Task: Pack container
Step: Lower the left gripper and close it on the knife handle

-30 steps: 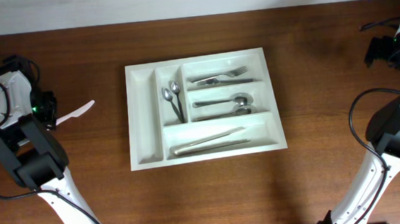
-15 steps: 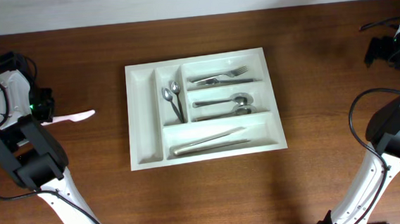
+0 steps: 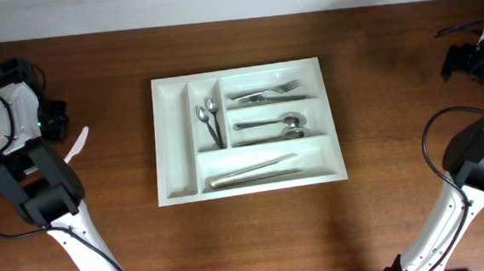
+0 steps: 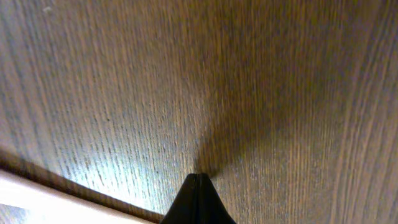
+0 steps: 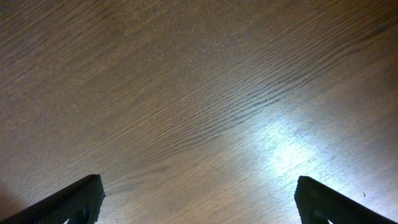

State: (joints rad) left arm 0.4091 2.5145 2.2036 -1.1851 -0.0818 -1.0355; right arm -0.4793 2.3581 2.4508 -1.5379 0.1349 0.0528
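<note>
My left gripper is shut beside the white plastic utensil (image 3: 76, 145) (image 4: 50, 202). It reopens next, then moves over the utensil to grab its middle.
The container (image 3: 174, 140), a large white tray, sits mid-table. Its left narrow slot is empty; the second narrow slot holds two small spoons (image 3: 207, 119). Forks (image 3: 265, 92), spoons (image 3: 271, 128) and knives (image 3: 253, 171) lie in the three wide slots. A white plastic utensil (image 3: 76, 145) lies slanted on the table left of the tray. My left gripper (image 3: 54, 123) is just above and left of it. In the left wrist view my left gripper (image 4: 199, 178) is shut with nothing between the fingers. My right gripper (image 3: 463, 58) is at the far right. In the right wrist view my right gripper (image 5: 199, 202) is open and empty over bare wood.
The table's far edge (image 4: 68, 196) and a pale wall behind it show in the overhead view. Black cables (image 3: 452, 31) hang by the right arm. Both arm bases stand at the front corners.
The white plastic utensil stuck out rightward from my left gripper; now it points up-right and sits nearer the arm. My left gripper has shifted slightly back. The right arm has not moved.
</note>
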